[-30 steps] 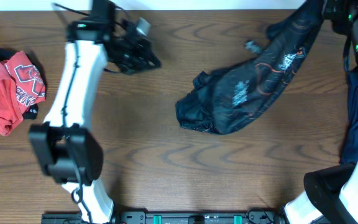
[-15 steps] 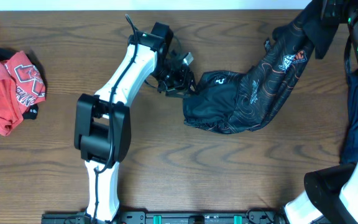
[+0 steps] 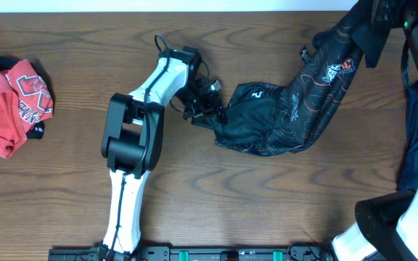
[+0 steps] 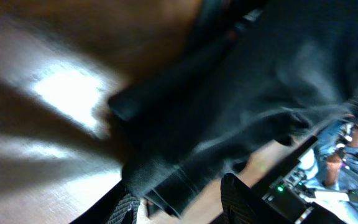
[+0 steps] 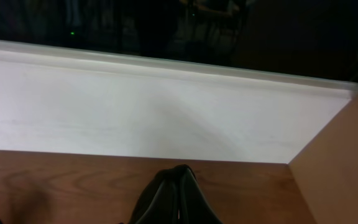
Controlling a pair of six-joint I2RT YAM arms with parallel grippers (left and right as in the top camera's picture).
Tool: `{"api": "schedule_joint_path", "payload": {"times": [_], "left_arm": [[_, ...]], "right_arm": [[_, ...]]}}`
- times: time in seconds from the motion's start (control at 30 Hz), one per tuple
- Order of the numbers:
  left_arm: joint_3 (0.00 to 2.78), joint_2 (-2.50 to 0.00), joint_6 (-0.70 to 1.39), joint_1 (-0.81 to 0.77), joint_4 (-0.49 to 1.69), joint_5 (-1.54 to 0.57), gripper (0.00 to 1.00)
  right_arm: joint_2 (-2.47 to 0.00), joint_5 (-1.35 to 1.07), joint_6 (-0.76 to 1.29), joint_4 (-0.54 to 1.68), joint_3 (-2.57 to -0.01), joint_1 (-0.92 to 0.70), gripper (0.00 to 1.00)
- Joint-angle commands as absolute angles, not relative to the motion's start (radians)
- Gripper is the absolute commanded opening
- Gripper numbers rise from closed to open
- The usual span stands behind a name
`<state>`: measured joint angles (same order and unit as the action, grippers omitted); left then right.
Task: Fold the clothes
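Note:
My left gripper grabs the black jersey [image 3: 296,109] by its crumpled sleeve opposite my right gripper next, to spread it flat for folding.
The black jersey [image 3: 296,109], with thin orange lines and white logos, stretches from the table's middle up to the far right corner. My right gripper [image 3: 374,16] is shut on its upper end and holds it raised; in the right wrist view the closed fingers [image 5: 179,186] show dark above the wood. My left gripper [image 3: 212,109] stands at the jersey's crumpled left edge. The left wrist view shows its jaws open with the jersey's black sleeve [image 4: 166,190] lying between the fingertips [image 4: 126,208].
A red garment [image 3: 9,105] with white lettering lies bunched at the table's far left. A dark blue garment [image 3: 416,141] hangs along the right edge beside the right arm. A white wall [image 5: 166,112] runs behind the table's back edge.
My left arm came down to the jersey's left edge, and its jaws opened. The jersey shifted and stretched a little toward the right gripper.

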<state>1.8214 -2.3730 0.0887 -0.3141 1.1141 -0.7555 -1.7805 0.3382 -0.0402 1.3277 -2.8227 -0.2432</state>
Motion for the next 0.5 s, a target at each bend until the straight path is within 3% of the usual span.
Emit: {"api": "schedule_joint_path", "payload": {"times": [0.0, 0.47], "left_arm": [[1.817, -2.380, 0.083, -0.300, 1.101, -0.713, 0.45], [1.818, -2.377, 0.109, -0.253, 1.028, -0.715, 0.50]], "right_arm": [[-1.784, 0.302, -0.040, 1.326, -2.831, -0.234, 0.01], [-1.784, 0.250, -0.043, 1.325, -2.831, -0.234, 0.01]]}}
